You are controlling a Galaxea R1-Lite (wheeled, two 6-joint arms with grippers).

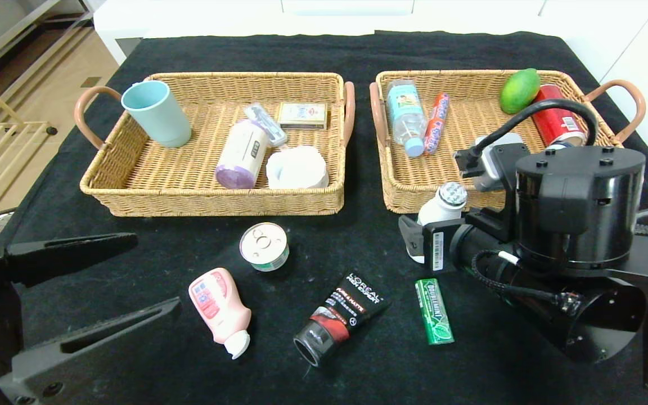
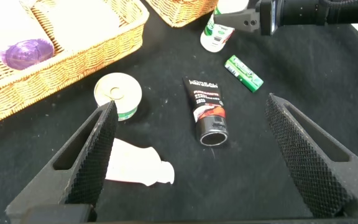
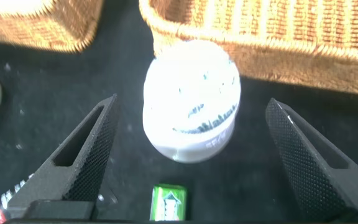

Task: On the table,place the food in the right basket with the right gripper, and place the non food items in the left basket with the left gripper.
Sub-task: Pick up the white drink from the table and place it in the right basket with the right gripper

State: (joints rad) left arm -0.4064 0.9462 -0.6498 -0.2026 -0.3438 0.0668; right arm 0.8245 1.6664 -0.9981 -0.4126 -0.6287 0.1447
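The white bottle is a drink that should go in the right basket, so my right gripper will next grab it by its body below the cap.
My right gripper is open just in front of the right basket. In the right wrist view its jaws stand either side of a white bottle with a gap on each side. The bottle stands upright. A green gum pack, a black tube, a pink bottle and a tin can lie on the black cloth. My left gripper is open and empty at the front left, to the left of the tube and pink bottle.
The left basket holds a teal cup, a purple-ended roll, a small box and a white object. The right basket holds a water bottle, a candy tube, a green fruit and a red can.
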